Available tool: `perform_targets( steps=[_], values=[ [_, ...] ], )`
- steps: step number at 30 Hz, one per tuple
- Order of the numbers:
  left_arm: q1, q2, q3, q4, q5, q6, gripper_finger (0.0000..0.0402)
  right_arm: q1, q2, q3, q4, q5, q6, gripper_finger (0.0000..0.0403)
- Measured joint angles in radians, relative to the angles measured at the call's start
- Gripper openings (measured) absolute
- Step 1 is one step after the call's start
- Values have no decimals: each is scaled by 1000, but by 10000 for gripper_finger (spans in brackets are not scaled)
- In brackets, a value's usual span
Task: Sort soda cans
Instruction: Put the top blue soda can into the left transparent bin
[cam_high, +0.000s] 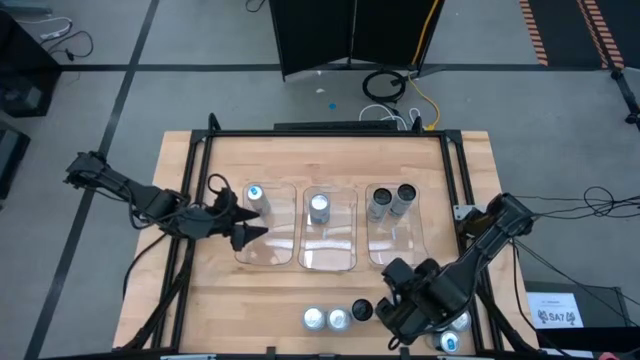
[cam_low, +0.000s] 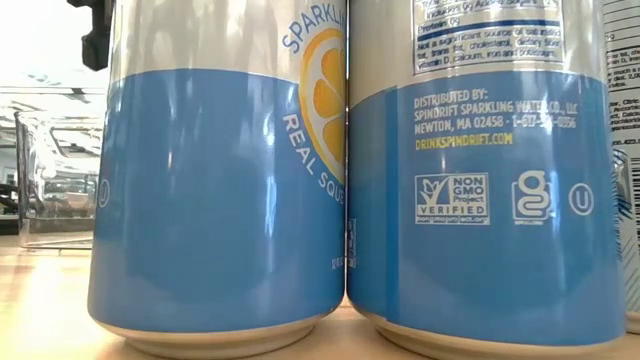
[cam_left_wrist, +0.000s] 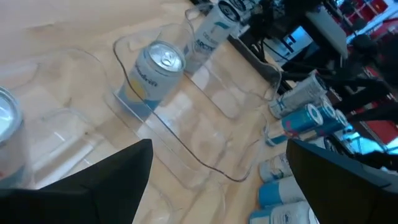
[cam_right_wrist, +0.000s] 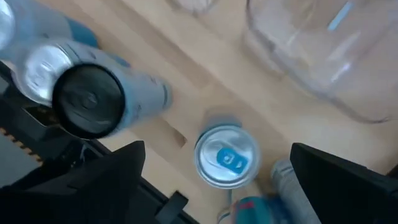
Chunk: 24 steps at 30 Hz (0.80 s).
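Note:
The blue-marked can needs to be sorted into its matching tray. My right gripper needs to grab it by its upper side (cam_right_wrist: 214, 127) next.
Three clear trays stand in a row mid-table. The left tray (cam_high: 268, 240) holds a soda can with a blue mark (cam_high: 254, 194), the middle tray (cam_high: 328, 250) a silver-topped can (cam_high: 319, 207), and the right tray (cam_high: 398, 245) two cans (cam_high: 392, 201). More cans stand upright on the wood near the front edge (cam_high: 338, 319). My left gripper (cam_high: 243, 217) hangs open at the left tray's left side, nothing between its fingers (cam_left_wrist: 217, 149). My right gripper (cam_high: 393, 308) points down, open, above a blue-marked can (cam_right_wrist: 226, 156) that stands between its fingers without touching them.
A black-topped can (cam_right_wrist: 87, 99) and a silver-topped one (cam_right_wrist: 42, 67) stand close beside the right gripper. Other cans (cam_high: 452, 340) crowd the front right corner. Two blue cans (cam_low: 220, 200) fill the low view. A dark frame (cam_high: 330, 132) borders the table's far side.

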Motion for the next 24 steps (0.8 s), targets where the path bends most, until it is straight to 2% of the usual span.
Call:
perform_targets(
  steps=[6,15,19,24],
  values=[
    [0,3,0,-1,39,0,380,2,1,-181,125,-89,72,393],
    [0,3,0,-5,39,9,380,-6,1,-288,186,-115,74,385],
    [0,2,0,-5,39,10,380,-14,1,-340,224,-142,68,354],
    [0,2,0,-5,39,10,380,-14,1,-357,223,-155,66,274]
  ],
)
